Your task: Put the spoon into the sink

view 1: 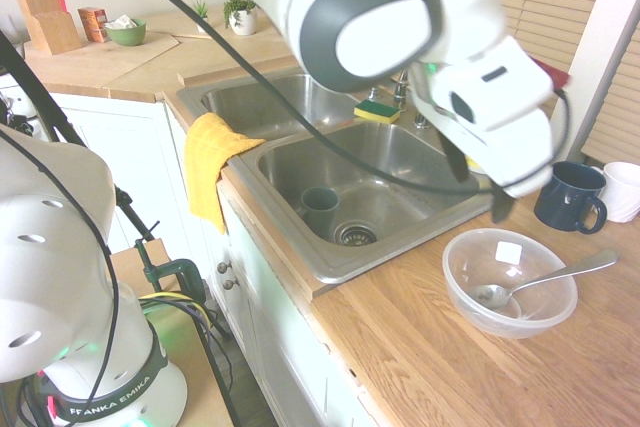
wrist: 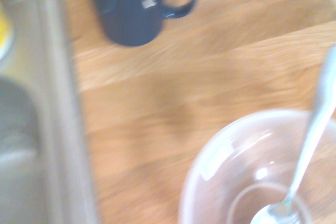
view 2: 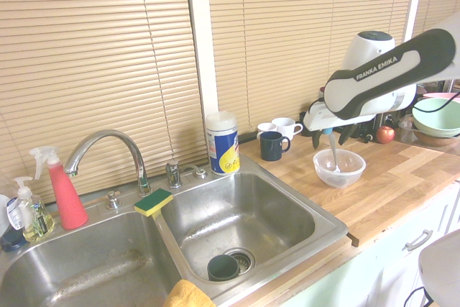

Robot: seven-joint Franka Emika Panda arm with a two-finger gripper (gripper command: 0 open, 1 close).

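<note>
The spoon's scoop is down inside the clear bowl and its handle (wrist: 316,116) stands up past the bowl's rim, so my gripper should grab the spoon there next.
The silver spoon (view 1: 545,279) lies in a clear bowl (view 1: 470,277) on the wooden counter, its scoop on the bowl's bottom and its handle leaning over the far rim. My gripper (view 1: 479,197) hangs open above the counter, between the sink's near basin (view 1: 400,162) and the bowl, holding nothing. In the second exterior view the gripper (view 2: 329,138) sits just over the spoon (view 2: 333,154) and bowl (view 2: 352,174). The wrist view shows the spoon (wrist: 310,135) inside the bowl (wrist: 220,166). The sink basin (view 2: 244,213) has a round drain strainer and a dark cup beside it.
A dark blue mug (view 1: 568,195) and a white mug (view 1: 624,190) stand behind the bowl. A yellow cloth (view 1: 210,162) hangs over the sink's front edge. A sponge (view 2: 153,202), the faucet (view 2: 108,141) and a canister (view 2: 221,143) line the sink's back rim.
</note>
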